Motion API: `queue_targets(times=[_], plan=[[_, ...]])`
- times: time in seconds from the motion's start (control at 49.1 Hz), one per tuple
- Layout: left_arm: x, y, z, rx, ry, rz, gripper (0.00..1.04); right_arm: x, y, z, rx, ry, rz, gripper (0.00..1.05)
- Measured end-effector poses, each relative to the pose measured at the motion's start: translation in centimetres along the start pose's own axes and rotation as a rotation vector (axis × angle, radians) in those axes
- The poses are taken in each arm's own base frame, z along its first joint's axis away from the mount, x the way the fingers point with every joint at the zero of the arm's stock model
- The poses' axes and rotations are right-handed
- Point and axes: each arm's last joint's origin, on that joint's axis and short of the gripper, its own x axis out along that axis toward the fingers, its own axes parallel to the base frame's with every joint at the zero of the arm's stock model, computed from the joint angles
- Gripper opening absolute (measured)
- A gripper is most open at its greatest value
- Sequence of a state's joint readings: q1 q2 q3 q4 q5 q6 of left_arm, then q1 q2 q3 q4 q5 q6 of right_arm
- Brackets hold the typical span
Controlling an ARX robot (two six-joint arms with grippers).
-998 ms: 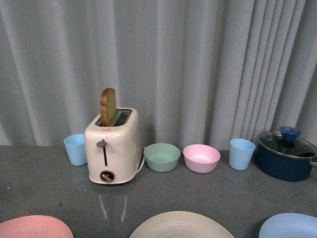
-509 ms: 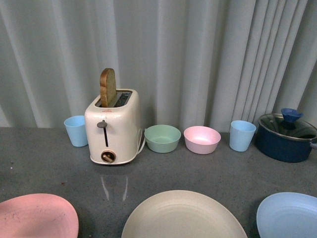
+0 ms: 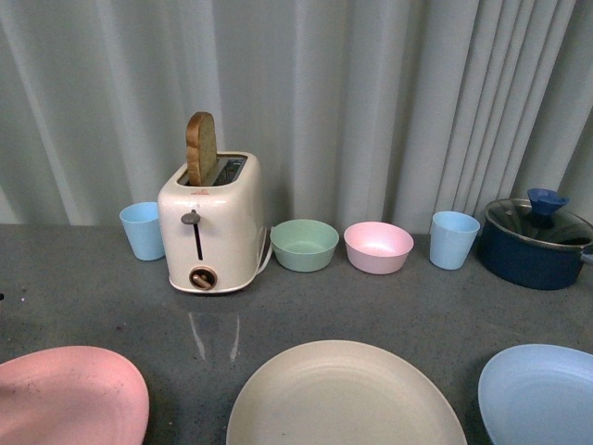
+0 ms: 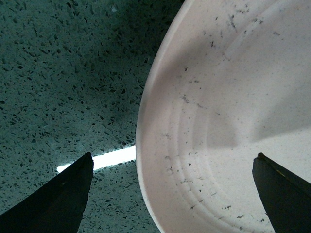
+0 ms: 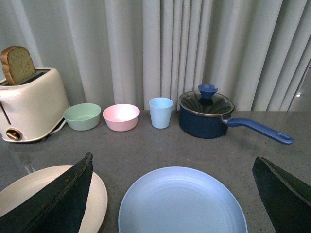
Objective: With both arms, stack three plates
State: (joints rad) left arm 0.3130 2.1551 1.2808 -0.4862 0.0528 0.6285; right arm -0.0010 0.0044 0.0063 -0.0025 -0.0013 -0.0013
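The left gripper grabs the pink plate by its rim (image 4: 142,121) next, to stack the pink plate onto the cream plate.
Three plates lie in a row along the near edge of the grey counter: a pink plate (image 3: 69,394) at left, a cream-beige plate (image 3: 343,399) in the middle and a light blue plate (image 3: 542,394) at right. Neither arm shows in the front view. My left gripper (image 4: 174,155) hovers open over the rim of the pink plate (image 4: 228,121), one finger above the counter and the other above the plate. The right gripper (image 5: 172,158) is open, low and just in front of the blue plate (image 5: 182,204), with the cream plate (image 5: 99,194) beside it.
Along the curtain at the back stand a blue cup (image 3: 142,230), a cream toaster (image 3: 208,227) with a bread slice sticking up, a green bowl (image 3: 304,245), a pink bowl (image 3: 378,247), another blue cup (image 3: 453,239) and a lidded dark blue saucepan (image 3: 537,246).
The front view has tipped downward, so the back-row objects sit higher in the picture and more of each plate shows. No object has shifted on the counter.
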Motion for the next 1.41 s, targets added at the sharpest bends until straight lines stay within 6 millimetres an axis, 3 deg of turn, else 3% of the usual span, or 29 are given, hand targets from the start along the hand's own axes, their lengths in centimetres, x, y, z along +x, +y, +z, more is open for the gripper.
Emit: queue_targets(times=[0.183, 0.53, 0.733, 1.1, 1.405], plan=[[0.5, 0.0, -0.2, -0.005, 0.007, -0.012, 0.98, 0.0, 0.0, 0.0, 0.0, 0.0, 0.0, 0.97], [1.4, 0.2, -0.4, -0.019, 0.015, -0.009, 0.3, 0.0, 0.0, 0.0, 0.0, 0.0, 0.0, 0.97], [1.0, 0.2, -0.1, -0.036, -0.02, -0.03, 0.05, 0.0, 0.0, 0.0, 0.0, 0.0, 0.0, 0.97], [0.5, 0.6, 0.1, -0.046, -0.023, -0.058, 0.05, 0.0, 0.0, 0.0, 0.0, 0.0, 0.0, 0.97], [-2.1, 1.7, 1.0, -0.103, -0.048, -0.132, 0.04, 0.0, 0.0, 0.0, 0.0, 0.0, 0.0, 0.97]])
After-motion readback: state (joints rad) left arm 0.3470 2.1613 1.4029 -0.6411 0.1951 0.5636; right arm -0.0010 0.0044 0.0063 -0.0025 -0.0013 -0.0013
